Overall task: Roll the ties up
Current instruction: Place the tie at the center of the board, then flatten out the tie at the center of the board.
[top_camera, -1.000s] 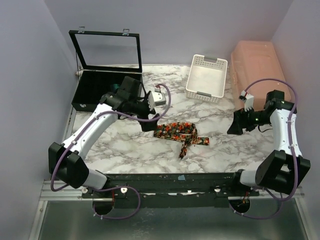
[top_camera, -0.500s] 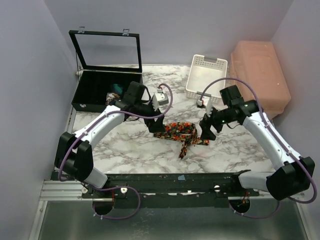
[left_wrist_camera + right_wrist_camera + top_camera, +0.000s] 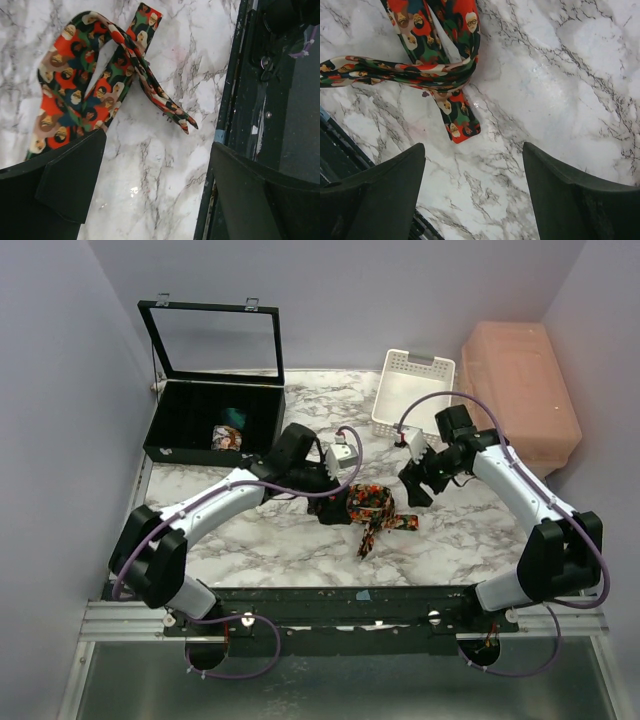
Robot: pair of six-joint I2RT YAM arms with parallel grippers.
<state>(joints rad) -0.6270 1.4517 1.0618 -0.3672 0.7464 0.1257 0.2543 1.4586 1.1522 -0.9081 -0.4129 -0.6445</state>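
My left gripper grabs the tie's broad bunched end [image 3: 367,542] [image 3: 176,114] next, so the narrow end stays free to untangle.
One tie [image 3: 372,510], dark with red and orange print, lies crumpled and crossed over itself on the marble table [image 3: 470,530]. My left gripper [image 3: 336,508] hovers over its left end, open. In the left wrist view the tie [image 3: 75,95] loops just beyond my left finger [image 3: 65,185], with bare marble between the jaws of the gripper [image 3: 155,192]. My right gripper [image 3: 416,490] is open over the tie's right end. The right wrist view shows the tie [image 3: 435,30], its narrow end [image 3: 462,127] just ahead of the open gripper [image 3: 475,197]. A rolled printed tie [image 3: 226,437] and a teal tie [image 3: 235,417] sit in the black case.
The black case [image 3: 190,415] stands open at the back left, lid upright. A white slotted basket [image 3: 412,390] is at the back centre, a pink lidded box [image 3: 520,390] at the back right. The table's dark front rail [image 3: 235,100] runs close to the tie.
The right arm swung in from the right side to the tie's right end. The left arm slid rightward over the tie's left end. The tie looks slightly bunched.
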